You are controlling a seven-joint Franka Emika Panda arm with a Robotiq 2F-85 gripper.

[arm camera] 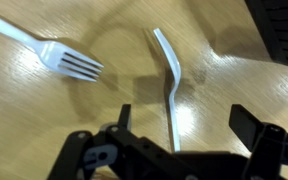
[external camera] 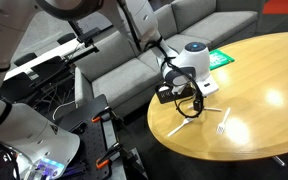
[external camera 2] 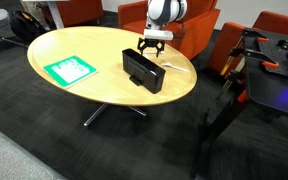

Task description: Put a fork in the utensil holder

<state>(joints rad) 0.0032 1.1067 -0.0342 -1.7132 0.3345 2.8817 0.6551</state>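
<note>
My fingers are still above the handle (external camera: 206, 109) (arm camera: 173, 121) of the white utensil between them, so it is too early to close and my gripper lowers first.
In the wrist view a white plastic fork (arm camera: 69, 60) lies on the wooden table at the upper left, tines pointing right. A second slim white utensil (arm camera: 170, 80) lies on its edge in the middle; its curved head is too unclear to name. Its handle runs down between my open gripper (arm camera: 184, 125), whose dark fingers (arm camera: 246, 128) stand wide on either side, touching nothing. In an exterior view the utensil holder (external camera 2: 144, 70), a low black box, stands on the round table, and my gripper (external camera 2: 154, 46) hangs just behind it near the table's far edge.
A flat green-and-white packet (external camera 2: 69, 70) lies on the table away from the box. White utensils (external camera: 184, 126) are scattered near the gripper in an exterior view. A grey sofa (external camera: 114, 60) and orange chairs (external camera 2: 144, 15) ring the table. The table edge (arm camera: 254, 40) is close.
</note>
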